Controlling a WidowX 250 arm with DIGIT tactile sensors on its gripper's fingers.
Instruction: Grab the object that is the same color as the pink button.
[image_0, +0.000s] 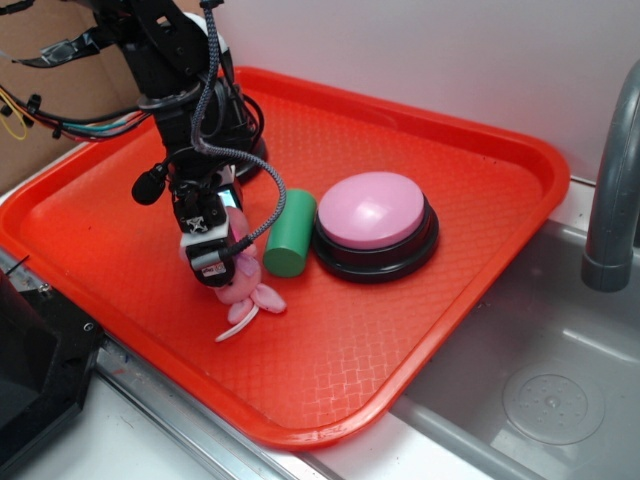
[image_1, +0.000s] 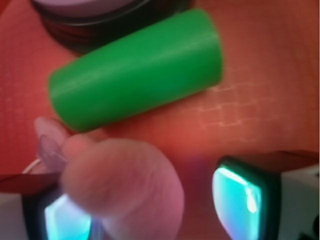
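Note:
My fingers are low on either side of the pink plush toy (image_0: 243, 291) and closing now would catch it, so it is time to close my gripper.
The small pink plush toy (image_0: 243, 291) lies on the red tray (image_0: 480, 160), just left of the green cylinder block (image_0: 290, 233). The large pink dome button (image_0: 372, 210) on its black base stands to the right of the cylinder. My gripper (image_0: 214, 262) is lowered over the plush, jaws open on either side of it. In the wrist view the plush (image_1: 125, 185) sits between the pads, against the left pad (image_1: 62, 220), with a gap to the right pad (image_1: 239, 200). The cylinder (image_1: 135, 70) and button edge (image_1: 90, 15) lie beyond it.
A dark round base (image_0: 256, 156) shows behind the arm, mostly hidden. A metal sink (image_0: 540, 350) and grey faucet (image_0: 612, 190) are to the right of the tray. A black box (image_0: 35, 380) sits at the front left.

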